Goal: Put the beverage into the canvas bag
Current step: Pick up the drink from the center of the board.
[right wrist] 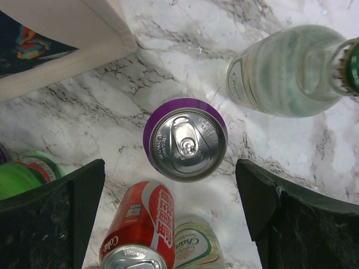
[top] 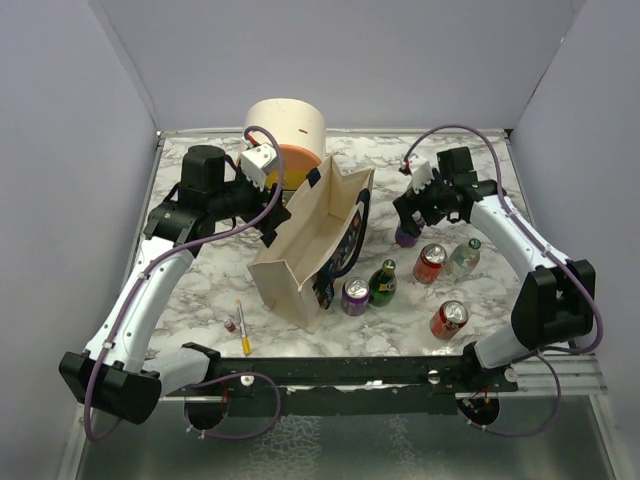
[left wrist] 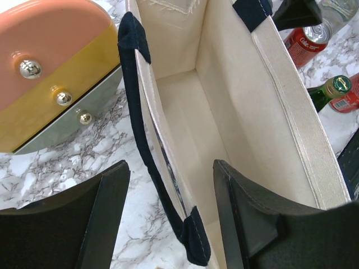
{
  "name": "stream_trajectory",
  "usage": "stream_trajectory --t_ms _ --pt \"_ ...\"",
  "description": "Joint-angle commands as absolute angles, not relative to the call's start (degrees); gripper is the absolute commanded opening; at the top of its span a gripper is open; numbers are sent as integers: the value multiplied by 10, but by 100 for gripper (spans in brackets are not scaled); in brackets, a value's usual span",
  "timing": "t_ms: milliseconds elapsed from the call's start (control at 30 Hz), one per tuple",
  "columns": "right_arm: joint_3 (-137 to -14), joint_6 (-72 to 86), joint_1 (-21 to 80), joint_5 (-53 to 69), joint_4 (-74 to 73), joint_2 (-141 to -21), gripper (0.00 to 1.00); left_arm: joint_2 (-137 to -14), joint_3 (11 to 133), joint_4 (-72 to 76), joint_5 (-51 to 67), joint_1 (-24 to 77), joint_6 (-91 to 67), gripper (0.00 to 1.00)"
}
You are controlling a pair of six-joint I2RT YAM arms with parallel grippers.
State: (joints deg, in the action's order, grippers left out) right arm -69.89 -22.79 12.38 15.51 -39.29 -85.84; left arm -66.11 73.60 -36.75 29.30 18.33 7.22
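The base of the purple can should stay free to go into the canvas bag [top: 300, 250]. My right gripper should reach the can and grab it by its upper sides.
The canvas bag [top: 300, 250] stands open mid-table, beige with navy handles and a dark picture panel facing right. My left gripper [top: 272, 212] hovers at its left rim. In the left wrist view the left gripper [left wrist: 171, 168] is open, with a slack navy handle [left wrist: 143, 140] lying loose between the fingers and the bag's bare inside [left wrist: 196, 112] beyond. My right gripper [top: 415, 212] hangs open over a purple can [top: 406, 237]. In the right wrist view that purple can [right wrist: 185, 140] stands upright just ahead of the right gripper [right wrist: 170, 168], touching neither finger.
Right of the bag stand another purple can [top: 355, 295], a green bottle [top: 383, 283], two red cans [top: 430, 262] [top: 449, 318] and a clear bottle [top: 463, 257]. A cream-and-orange drawer box [top: 285, 135] sits behind the bag. A yellow pen [top: 242, 328] lies front left.
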Motion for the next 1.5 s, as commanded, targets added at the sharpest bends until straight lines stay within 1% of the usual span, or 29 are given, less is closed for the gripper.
stream_trajectory --t_ms 0,133,367,567,633,767,867,933,1000,1100,1267,1367,1433,1467 --pt "-711 -225 124 136 -382 -906 100 -667 752 -349 289 181 88 64" --pt "-720 -226 124 151 -379 -938 99 -670 755 -347 283 181 89 65" --pt "-725 -225 124 162 -367 -957 90 -674 753 -344 277 181 94 66" --pt "-730 -221 124 160 -355 -971 89 -674 744 -341 273 181 98 66" --pt "-733 -220 124 161 -356 -973 86 -673 743 -341 272 181 100 66" --pt "-735 -218 124 159 -351 -968 72 -671 739 -340 267 181 102 67" --pt "-738 -218 124 163 -353 -955 59 -673 737 -337 251 181 100 68" --pt "-743 -224 124 175 -357 -941 48 -676 735 -335 229 182 98 70" --pt "-745 -226 124 184 -355 -920 40 -681 734 -334 214 181 97 72" --pt "-752 -223 124 190 -352 -882 32 -691 736 -338 211 182 97 75" --pt "-809 -221 124 215 -375 -823 23 -698 745 -353 255 182 99 78" --pt "-861 -219 125 245 -396 -801 7 -697 746 -353 279 182 95 80" --pt "-901 -217 127 270 -404 -793 1 -698 740 -350 288 182 94 80" --pt "-917 -218 129 285 -406 -792 1 -698 737 -347 289 182 92 80"
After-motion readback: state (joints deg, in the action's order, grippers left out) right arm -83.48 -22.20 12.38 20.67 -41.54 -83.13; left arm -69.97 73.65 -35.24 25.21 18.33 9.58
